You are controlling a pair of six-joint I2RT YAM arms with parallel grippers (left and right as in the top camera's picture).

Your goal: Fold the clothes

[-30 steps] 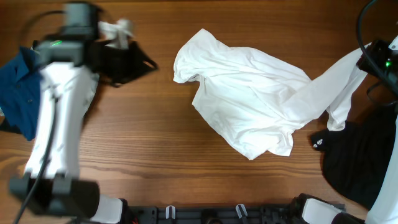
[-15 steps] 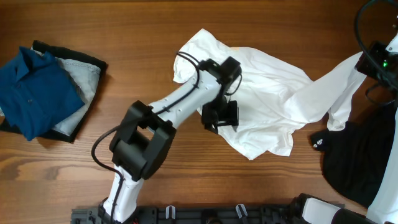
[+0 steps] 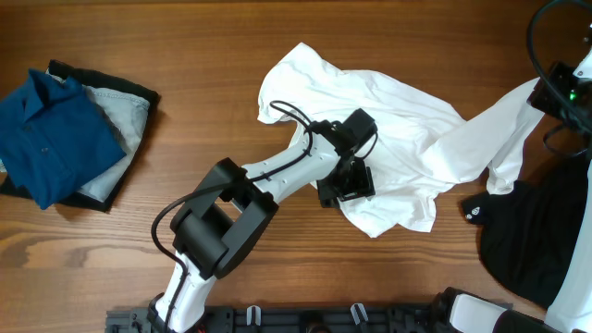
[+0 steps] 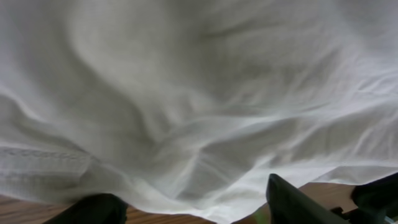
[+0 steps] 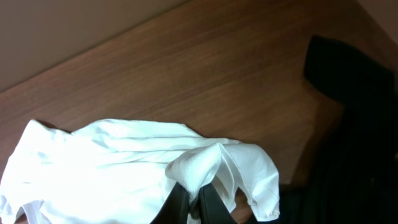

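Observation:
I need to spread and fold the T-shirt, so next I should grab the white T-shirt's near edge (image 3: 355, 209) (image 4: 198, 200) with my left gripper, away from my right gripper's end.
A large white T-shirt (image 3: 388, 139) lies crumpled across the middle of the table, no print showing. My left gripper (image 3: 346, 181) hovers over its lower middle, open, with white cloth (image 4: 199, 112) filling the view between the two finger tips (image 4: 193, 208). My right gripper (image 3: 555, 92) at the far right edge is shut on a bunched end of the white shirt (image 5: 205, 165), holding that end stretched out to the right, pinched between its fingers (image 5: 194, 202).
A folded pile at the left holds a blue shirt (image 3: 51, 139) over a pale grey-blue piece (image 3: 125, 125) and a black one. A black garment (image 3: 527, 231) lies at the right, also in the right wrist view (image 5: 354, 106). Bare wood table (image 3: 185, 55).
My left arm has swung from the folded pile at the left across to the white shirt, then a little further right and down. The right gripper holds still.

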